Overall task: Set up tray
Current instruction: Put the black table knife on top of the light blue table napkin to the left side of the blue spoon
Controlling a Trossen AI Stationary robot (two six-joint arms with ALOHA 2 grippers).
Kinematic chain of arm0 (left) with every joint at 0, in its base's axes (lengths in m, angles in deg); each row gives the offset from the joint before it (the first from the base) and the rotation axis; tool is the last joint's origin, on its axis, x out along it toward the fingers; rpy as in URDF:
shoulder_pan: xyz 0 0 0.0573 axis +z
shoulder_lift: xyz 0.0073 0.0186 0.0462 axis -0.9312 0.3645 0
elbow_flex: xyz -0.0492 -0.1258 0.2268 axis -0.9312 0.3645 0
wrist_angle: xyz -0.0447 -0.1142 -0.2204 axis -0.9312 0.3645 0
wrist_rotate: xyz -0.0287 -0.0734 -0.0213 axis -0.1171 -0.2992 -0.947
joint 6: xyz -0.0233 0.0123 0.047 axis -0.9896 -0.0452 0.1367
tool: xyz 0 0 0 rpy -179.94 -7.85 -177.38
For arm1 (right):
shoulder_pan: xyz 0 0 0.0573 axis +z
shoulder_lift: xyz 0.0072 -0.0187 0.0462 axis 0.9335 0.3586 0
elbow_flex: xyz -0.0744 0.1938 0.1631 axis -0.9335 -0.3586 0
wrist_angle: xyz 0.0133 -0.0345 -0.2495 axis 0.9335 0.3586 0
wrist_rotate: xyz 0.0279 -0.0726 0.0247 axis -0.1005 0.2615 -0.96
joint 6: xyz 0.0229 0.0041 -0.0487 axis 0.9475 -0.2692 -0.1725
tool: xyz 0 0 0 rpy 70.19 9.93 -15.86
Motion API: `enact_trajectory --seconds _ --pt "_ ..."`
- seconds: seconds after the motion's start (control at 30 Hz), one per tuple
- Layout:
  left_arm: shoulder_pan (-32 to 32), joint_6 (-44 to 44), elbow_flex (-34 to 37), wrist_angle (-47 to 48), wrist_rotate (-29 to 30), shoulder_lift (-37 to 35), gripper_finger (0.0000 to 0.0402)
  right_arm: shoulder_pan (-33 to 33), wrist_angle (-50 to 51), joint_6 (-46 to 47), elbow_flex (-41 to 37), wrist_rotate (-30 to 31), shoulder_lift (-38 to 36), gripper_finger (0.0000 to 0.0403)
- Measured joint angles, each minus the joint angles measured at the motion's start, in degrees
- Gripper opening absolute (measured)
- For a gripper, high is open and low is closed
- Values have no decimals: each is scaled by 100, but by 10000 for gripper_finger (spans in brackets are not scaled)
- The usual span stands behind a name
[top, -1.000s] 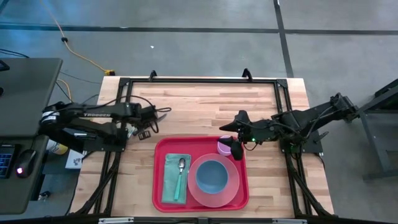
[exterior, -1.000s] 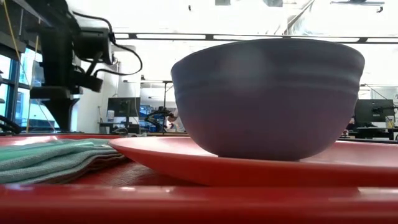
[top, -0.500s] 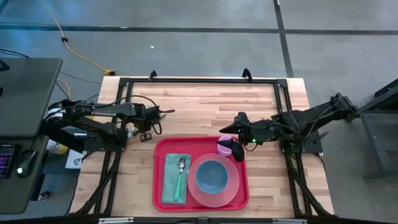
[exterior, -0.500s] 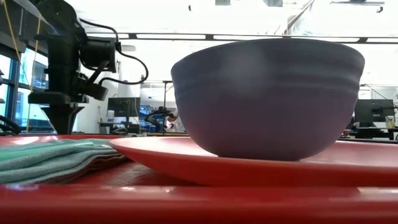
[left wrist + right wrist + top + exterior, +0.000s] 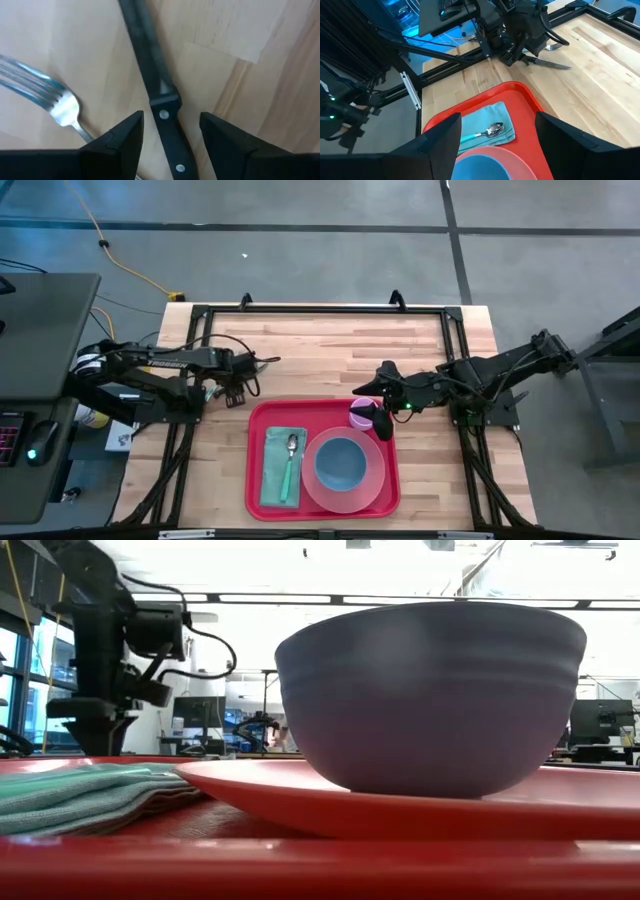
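Observation:
I will next grab the knife by its black handle [image 5: 172, 142] with my left gripper, to lay it on the tray's teal napkin beside the spoon.
The red tray [image 5: 258, 420] lies near the table's front edge. On it lie a teal napkin [image 5: 275, 470] with a spoon [image 5: 290, 455], and a pink plate [image 5: 372, 480] bearing a blue bowl [image 5: 340, 463]. A purple cup [image 5: 360, 416] stands in its far right corner. My right gripper [image 5: 380, 420] hovers open high above the table, with nothing between its fingertips [image 5: 497, 120]. My left gripper [image 5: 237, 392] is open off the tray's far left corner. Its fingers stand on either side of a black-handled knife [image 5: 167, 130] lying on the wood. A fork [image 5: 55, 100] lies beside the knife. My right gripper looks close against the purple cup's right side [image 5: 368, 418] in the high view. Whether a finger touches the cup's wall I cannot tell, and the cup does not show in the right wrist view.
A black metal frame [image 5: 320, 310] runs around the table's far and side edges. Bare wood [image 5: 330, 350] lies between the tray and the far edge. A desk with a mouse [image 5: 35, 452] stands off the table's left side.
My left gripper has come down a little over the knife and fork beside the tray's far left corner, and its fingers have opened. My right gripper and everything on the tray have kept still.

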Motion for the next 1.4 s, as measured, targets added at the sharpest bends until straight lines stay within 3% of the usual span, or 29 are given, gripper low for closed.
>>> enact_trajectory --seconds 0.27,0.6,0.97,1.17,1.4 --pt "-4 -279 210 -158 53 2 203 0 -1 47 -1 -35 0 236" --pt "0 -298 224 -396 134 22 46 0 -1 58 -1 -36 0 236" --pt "4 -295 184 -390 -26 34 46 2 -1 66 0 -81 0 236" --pt "-2 -122 -425 134 -209 67 46 0 5 -7 -1 -82 0 236" --pt "-1 8 -1225 717 77 55 46 0 45 -64 -1 -99 0 236"
